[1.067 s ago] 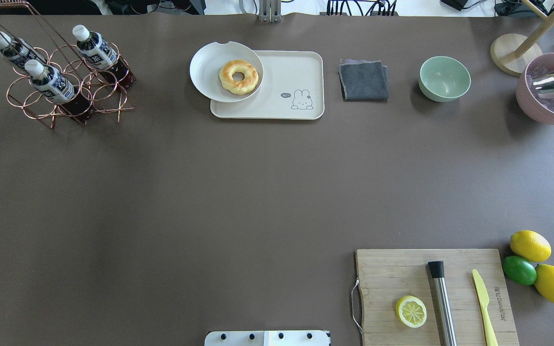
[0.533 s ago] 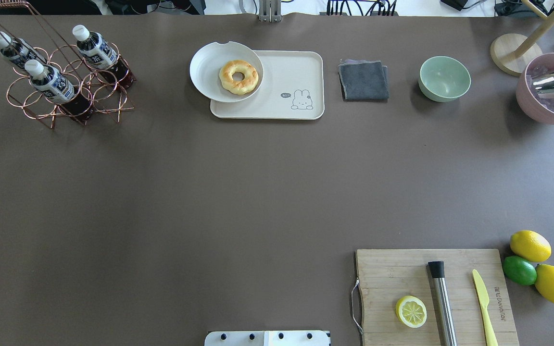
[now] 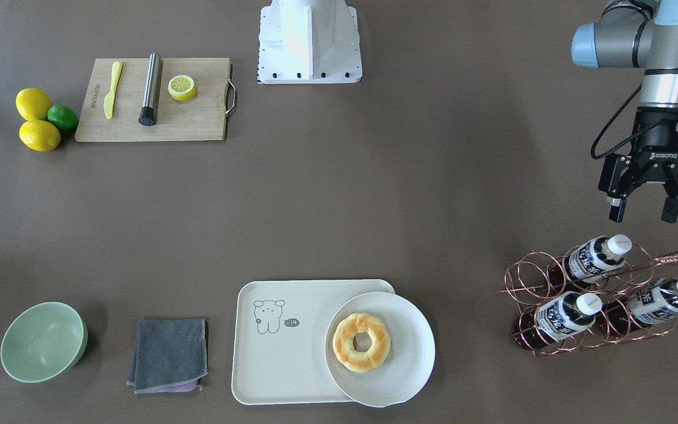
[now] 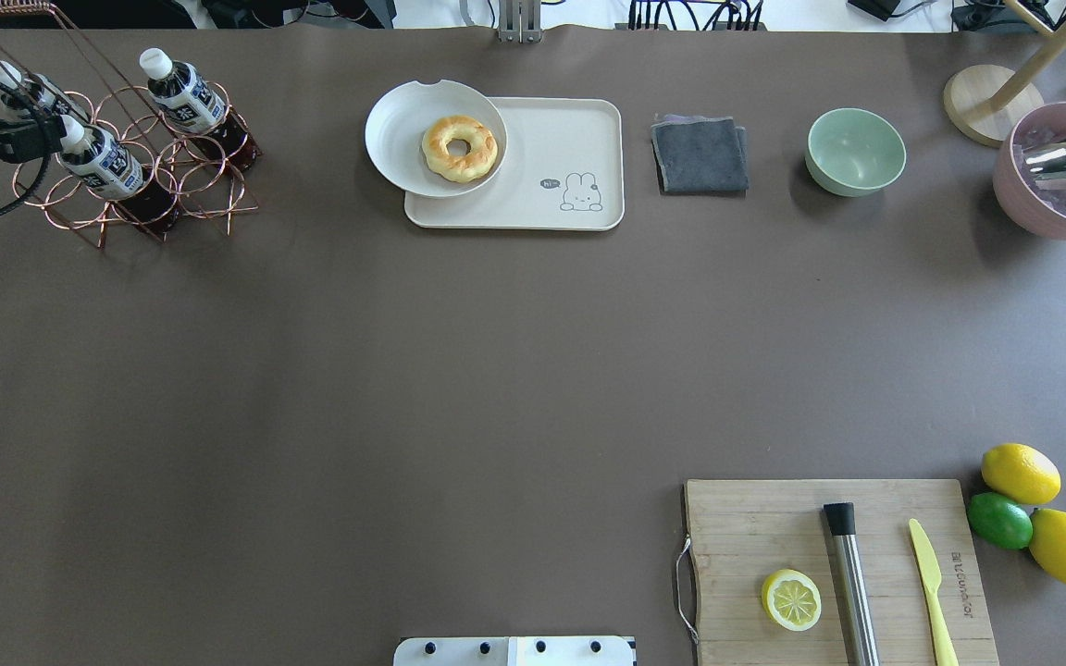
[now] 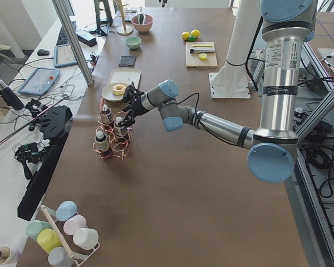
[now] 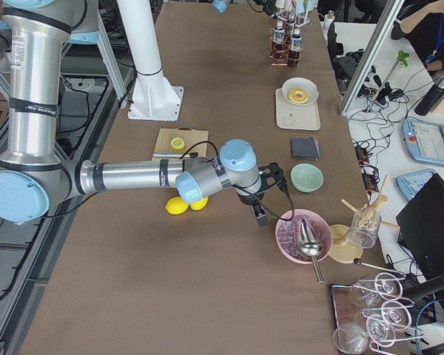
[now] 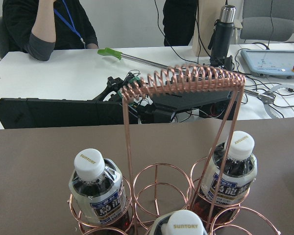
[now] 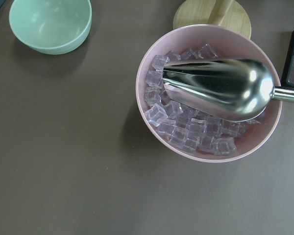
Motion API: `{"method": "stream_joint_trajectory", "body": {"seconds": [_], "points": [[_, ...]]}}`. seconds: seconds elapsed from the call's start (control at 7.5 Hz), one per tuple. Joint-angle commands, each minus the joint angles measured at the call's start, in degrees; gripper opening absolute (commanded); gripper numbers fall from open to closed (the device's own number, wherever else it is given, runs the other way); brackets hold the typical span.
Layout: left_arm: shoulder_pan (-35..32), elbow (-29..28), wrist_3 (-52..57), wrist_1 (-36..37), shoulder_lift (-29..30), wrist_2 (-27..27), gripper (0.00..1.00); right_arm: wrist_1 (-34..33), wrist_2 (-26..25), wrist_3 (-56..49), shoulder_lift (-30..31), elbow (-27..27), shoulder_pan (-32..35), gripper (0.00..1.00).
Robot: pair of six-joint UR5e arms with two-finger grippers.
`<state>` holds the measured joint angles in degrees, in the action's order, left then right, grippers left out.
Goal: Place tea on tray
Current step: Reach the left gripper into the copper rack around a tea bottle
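Observation:
I should grab the tea bottle with my left gripper next, by its white cap (image 3: 619, 244), because the cap stands free above the rack and copper wire rings go around the bottle's body.
Three tea bottles (image 3: 595, 256) (image 3: 562, 318) (image 3: 660, 301) with white caps stand tilted in a copper wire rack (image 3: 551, 350); they also show in the overhead view (image 4: 186, 97) and in the left wrist view (image 7: 99, 193). The cream tray (image 3: 286, 353) with the line drawing lies near the table's far middle (image 4: 570, 139). My left gripper (image 3: 643, 213) is open and empty, hovering just beside the rack on the robot's side, over the nearest bottle caps in the overhead view (image 4: 33, 137). My right gripper (image 6: 260, 214) shows in the exterior right view, near the pink bowl, and at the top edge of the exterior left view.
A round white plate (image 3: 409, 371) with a donut (image 3: 361, 342) overlaps one end of the tray. Along the same side lie a grey cloth (image 3: 168, 353) and a green bowl (image 3: 43, 341). A cutting board (image 3: 198, 123), lemons (image 3: 33, 103) and a pink ice bowl (image 8: 206, 142) are at the robot's right.
My left gripper has come into the overhead view from the left edge and moved right, up to the bottle rack. Nothing on the table has moved.

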<state>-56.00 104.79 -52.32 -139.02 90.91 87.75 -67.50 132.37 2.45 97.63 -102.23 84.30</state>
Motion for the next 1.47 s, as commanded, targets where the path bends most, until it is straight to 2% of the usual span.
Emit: {"method": "stream_joint_trajectory", "body": {"seconds": [0.0,0.93,1.07,1.33], "points": [[0.45,-4.07,-0.06,-0.20,3.74,-0.47,0.81,0.00,-0.01,0.01,0.01,0.01,-0.01,1.00],[1.50,-6.36,-0.06,-0.37,5.24,-0.56,0.73,0.00,-0.01,0.01,-0.16,0.01,-0.10,1.00],[2.81,-6.36,-0.06,-0.46,5.24,-2.65,0.73,0.00,-0.01,0.01,-0.16,0.01,-0.10,1.00],[3.53,-6.09,-0.06,-1.25,4.89,-3.55,0.69,0.00,-0.01,0.01,-0.16,0.01,-0.10,1.00]]}}
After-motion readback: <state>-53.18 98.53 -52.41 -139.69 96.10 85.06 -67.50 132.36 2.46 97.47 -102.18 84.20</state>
